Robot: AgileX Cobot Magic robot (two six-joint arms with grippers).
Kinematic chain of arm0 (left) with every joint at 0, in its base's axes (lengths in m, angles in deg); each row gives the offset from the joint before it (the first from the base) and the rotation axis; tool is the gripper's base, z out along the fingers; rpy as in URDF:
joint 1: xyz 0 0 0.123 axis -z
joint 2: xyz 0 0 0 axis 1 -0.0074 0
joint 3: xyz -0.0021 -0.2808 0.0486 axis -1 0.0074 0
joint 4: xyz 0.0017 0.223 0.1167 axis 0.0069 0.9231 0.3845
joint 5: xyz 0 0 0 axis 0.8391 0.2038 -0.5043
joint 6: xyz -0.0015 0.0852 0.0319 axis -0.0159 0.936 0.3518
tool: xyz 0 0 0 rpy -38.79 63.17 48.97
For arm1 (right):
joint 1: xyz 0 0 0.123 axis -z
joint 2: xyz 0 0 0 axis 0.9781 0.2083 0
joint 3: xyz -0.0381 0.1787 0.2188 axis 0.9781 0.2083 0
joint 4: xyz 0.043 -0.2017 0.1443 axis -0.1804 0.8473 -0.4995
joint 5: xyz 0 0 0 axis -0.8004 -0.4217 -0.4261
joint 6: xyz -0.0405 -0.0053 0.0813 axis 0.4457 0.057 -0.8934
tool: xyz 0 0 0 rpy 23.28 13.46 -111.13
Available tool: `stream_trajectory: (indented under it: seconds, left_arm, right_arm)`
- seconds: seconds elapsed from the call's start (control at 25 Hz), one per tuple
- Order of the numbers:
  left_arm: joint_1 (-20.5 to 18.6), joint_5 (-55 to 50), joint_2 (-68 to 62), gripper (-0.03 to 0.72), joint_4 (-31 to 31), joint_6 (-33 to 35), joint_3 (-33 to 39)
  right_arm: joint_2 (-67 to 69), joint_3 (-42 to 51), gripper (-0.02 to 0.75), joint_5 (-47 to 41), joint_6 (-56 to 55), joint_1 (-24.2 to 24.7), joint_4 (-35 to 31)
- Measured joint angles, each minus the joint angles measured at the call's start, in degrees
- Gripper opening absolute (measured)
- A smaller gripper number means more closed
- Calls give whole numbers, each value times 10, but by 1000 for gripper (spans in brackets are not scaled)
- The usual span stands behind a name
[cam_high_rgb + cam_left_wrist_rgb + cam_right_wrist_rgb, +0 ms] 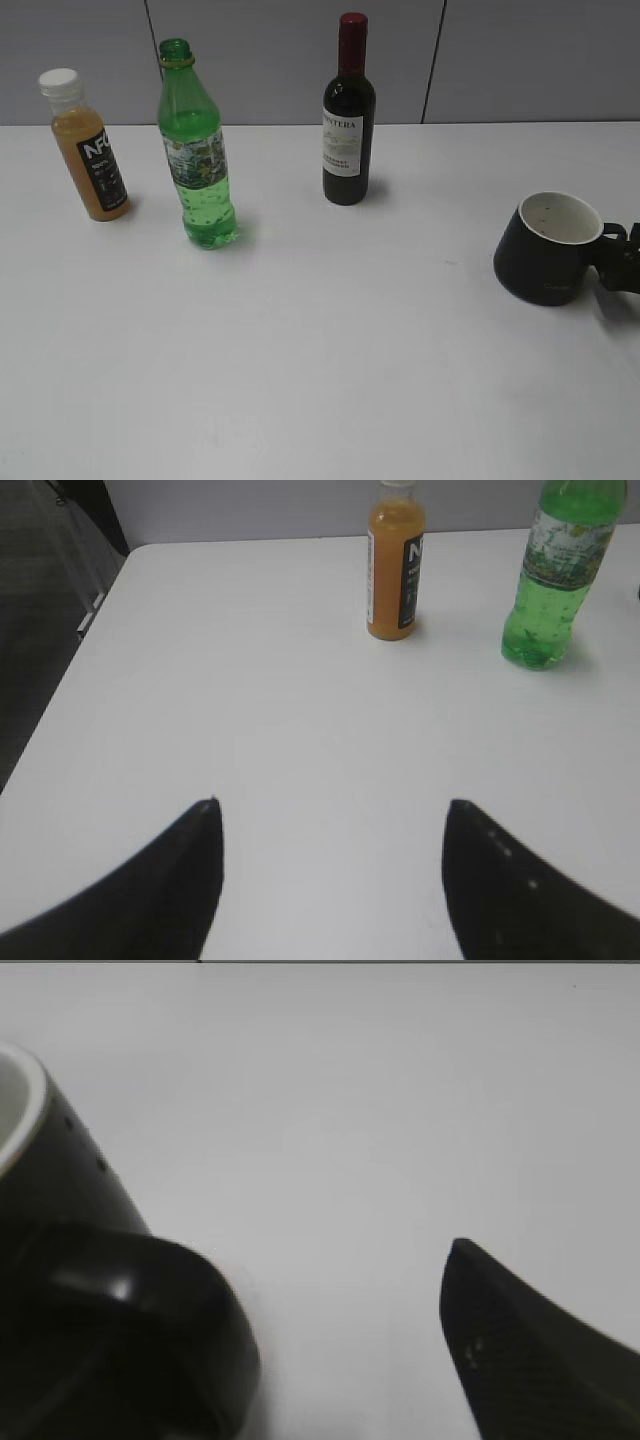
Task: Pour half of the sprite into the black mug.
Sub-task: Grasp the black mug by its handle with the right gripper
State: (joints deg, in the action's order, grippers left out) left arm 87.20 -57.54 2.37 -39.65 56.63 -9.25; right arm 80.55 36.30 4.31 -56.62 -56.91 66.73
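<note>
The mug's round body [538,262] gets wide toward its base. My right gripper should grab the mug by its slim handle [612,236] next.
The sprite [198,150] is a tall green bottle with no cap, standing at the back left; it also shows in the left wrist view [555,580]. The black mug [548,250], white inside, sits at the right, leaning slightly. My right gripper [622,262] is at the mug's handle on its right side. In the right wrist view the mug [60,1190] and its handle [150,1330] fill the left. My right gripper [330,1270] is open; the handle hides its left finger. My left gripper [330,805] is open and empty over bare table, well short of the sprite.
An orange juice bottle [90,145] with a white cap stands left of the sprite, and shows in the left wrist view [395,565]. A dark wine bottle [348,110] stands at the back centre. The white table's [250,680] left edge drops off beside my left gripper.
</note>
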Motion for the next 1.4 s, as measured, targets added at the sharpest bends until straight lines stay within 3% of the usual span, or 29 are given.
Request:
stream_trajectory:
  seconds: [0.24,0.72,1.12,1.4]
  left_arm:
    - [0,0,0,521,0,0,0]
    - [0,0,0,521,0,0,0]
    - [0,0,0,521,0,0,0]
    - [0,0,0,521,0,0,0]
  right_arm:
    - [10,-16,575,1,-1,-3,1]
    - [10,-23,386,1,-1,-4,25]
    - [11,-30,350,-1,-1,-4,42]
    - [11,-30,120,-1,-1,-4,69]
